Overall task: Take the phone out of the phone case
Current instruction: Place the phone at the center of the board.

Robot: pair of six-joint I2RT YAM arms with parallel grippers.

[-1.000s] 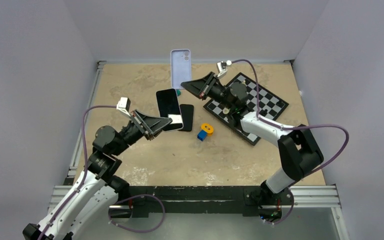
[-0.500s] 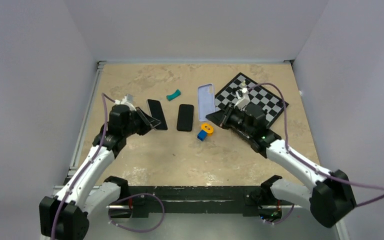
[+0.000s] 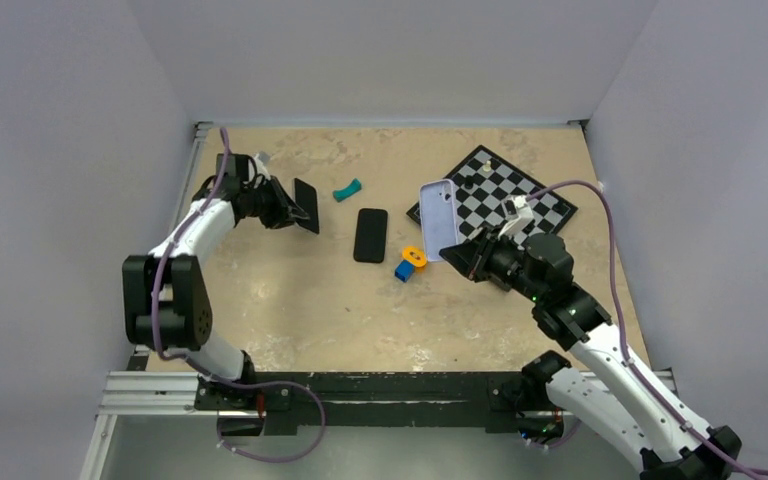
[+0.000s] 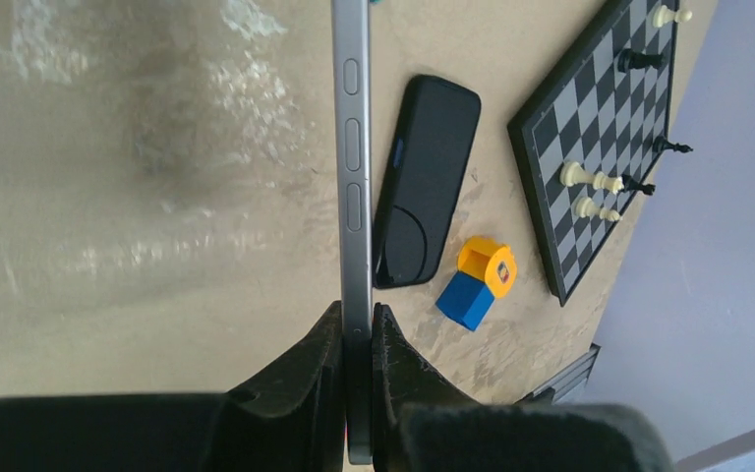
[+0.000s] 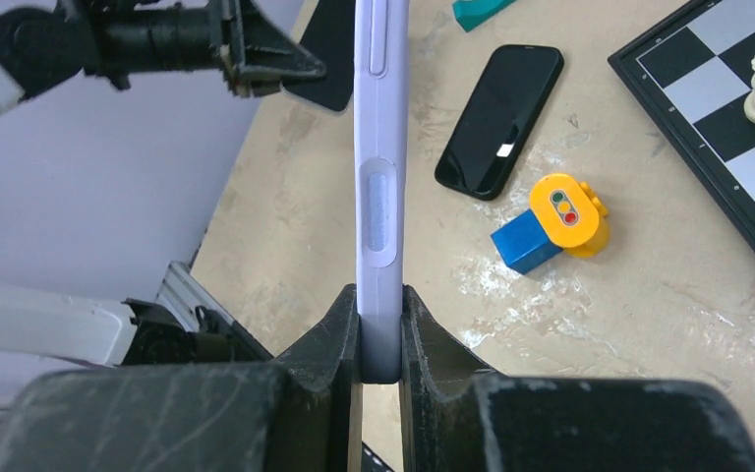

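The grey phone, on edge above the table, would fall and topple onto it if my left gripper opened now. I should lower my left gripper about 7 cm and move it about 6 cm outward first, then let go of the phone.
My left gripper (image 3: 293, 208) is shut on the grey phone (image 3: 306, 206) and holds it on edge above the table's far left. In the left wrist view the phone (image 4: 355, 147) runs straight up from between the fingertips of the left gripper (image 4: 357, 334). My right gripper (image 3: 460, 252) is shut on the lavender phone case (image 3: 439, 217), which is empty and held tilted, its open face up, right of centre. In the right wrist view the case (image 5: 381, 147) shows edge-on, rising from the right gripper (image 5: 380, 324). Phone and case are well apart.
A second black phone (image 3: 370, 235) lies flat at the table's middle. A blue and yellow toy block (image 3: 409, 262) sits beside it. A teal piece (image 3: 345, 189) lies further back. A chessboard (image 3: 515, 187) with a few pieces lies at the right rear.
The left gripper has carried the phone back and to the far left. The right gripper has drawn back towards the near right and lowered the case.
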